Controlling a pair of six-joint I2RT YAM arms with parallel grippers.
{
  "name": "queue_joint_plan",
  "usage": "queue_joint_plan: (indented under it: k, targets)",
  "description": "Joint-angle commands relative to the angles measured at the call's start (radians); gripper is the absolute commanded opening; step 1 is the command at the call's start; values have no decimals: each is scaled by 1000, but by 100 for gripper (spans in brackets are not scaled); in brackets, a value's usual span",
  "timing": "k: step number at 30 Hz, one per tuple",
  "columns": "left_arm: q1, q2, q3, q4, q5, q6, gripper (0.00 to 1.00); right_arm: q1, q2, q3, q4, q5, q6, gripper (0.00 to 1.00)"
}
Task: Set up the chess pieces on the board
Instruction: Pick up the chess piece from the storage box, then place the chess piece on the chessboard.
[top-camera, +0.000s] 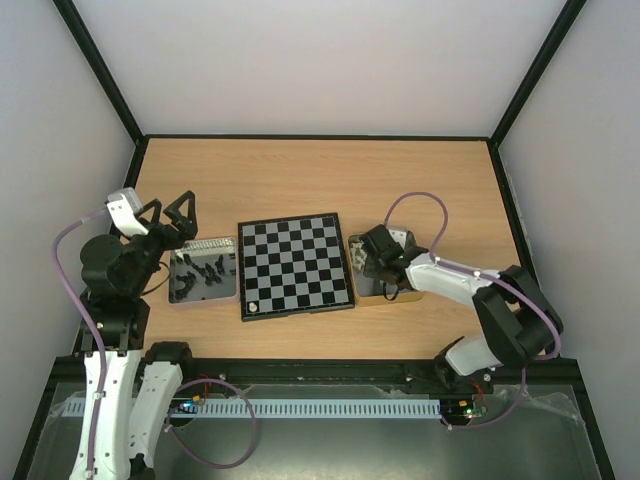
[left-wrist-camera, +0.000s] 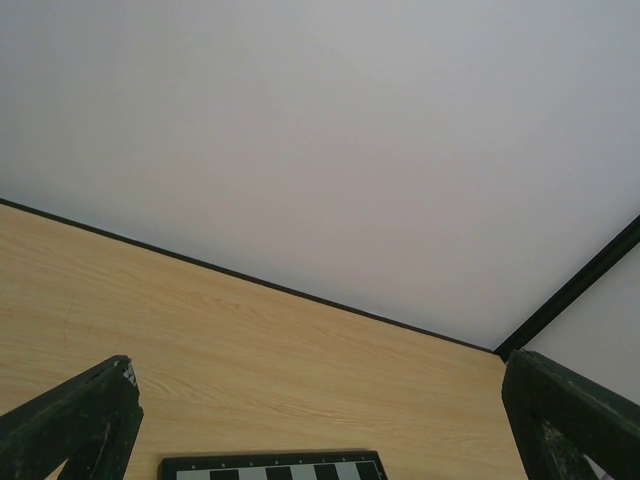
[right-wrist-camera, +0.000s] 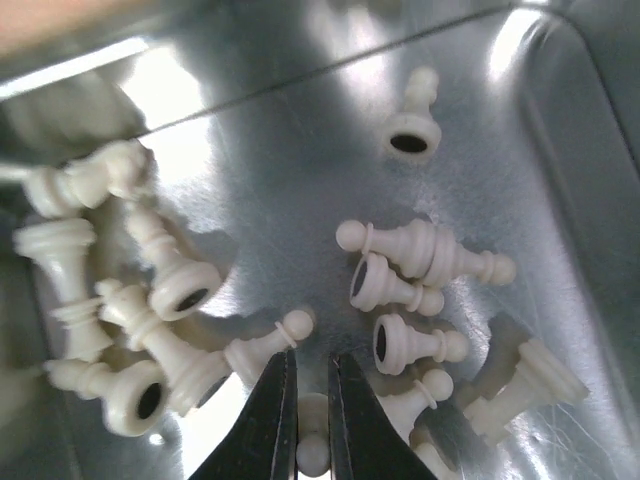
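Note:
The fingers of my right gripper are against both sides of the cream-white pawn (right-wrist-camera: 313, 437). The pawn would come up out of the tin if I lifted my right gripper now.
The board (top-camera: 296, 265) lies in the middle of the table, with one cream-white piece (top-camera: 253, 306) on its near left corner square. My right gripper (top-camera: 373, 263) is down inside the right tin (top-camera: 357, 243). In the right wrist view its jaws (right-wrist-camera: 313, 362) are nearly closed on a cream-white pawn (right-wrist-camera: 313, 437), with several white chessmen (right-wrist-camera: 420, 255) lying loose around it. My left gripper (top-camera: 170, 212) is open and empty, raised over the far edge of the left tin (top-camera: 178, 297) of black pieces (top-camera: 205, 268). The left wrist view shows only the board's far edge (left-wrist-camera: 270, 465).
Both metal tins flank the board. Bare wooden table (top-camera: 320, 180) stretches beyond the board to the back wall. A black frame edges the table.

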Motion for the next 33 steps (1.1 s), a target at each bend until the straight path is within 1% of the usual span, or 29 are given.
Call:
queue_joint_plan:
  k: [1, 4, 7, 9, 11, 15, 20, 25, 33]
  targets:
    - [6, -3, -3, 26, 8, -5, 100, -3, -101, 52, -22, 28, -3, 2]
    - [6, -1, -8, 34, 9, -12, 100, -1, -152, 74, -14, 1, -14, 2]
    - [6, 1, -17, 46, 11, -21, 100, 14, -173, 88, 24, -72, -27, 2]
    - [6, 1, -23, 53, 14, -29, 100, 43, -166, 106, 56, -104, -28, 2]
    - [5, 4, -26, 56, 16, -35, 100, 98, -140, 127, 84, -118, -27, 2]
    - [6, 13, -26, 60, 20, -46, 100, 208, -46, 194, 127, -151, -18, 2]
    - [6, 9, -29, 58, 18, -46, 100, 337, 112, 305, 169, -187, -29, 2]
    - [6, -5, -20, 27, 8, -32, 100, 439, 266, 426, 156, -197, -55, 2]
    - [6, -25, -24, -2, 9, -24, 100, 529, 447, 581, 115, -185, -93, 2]
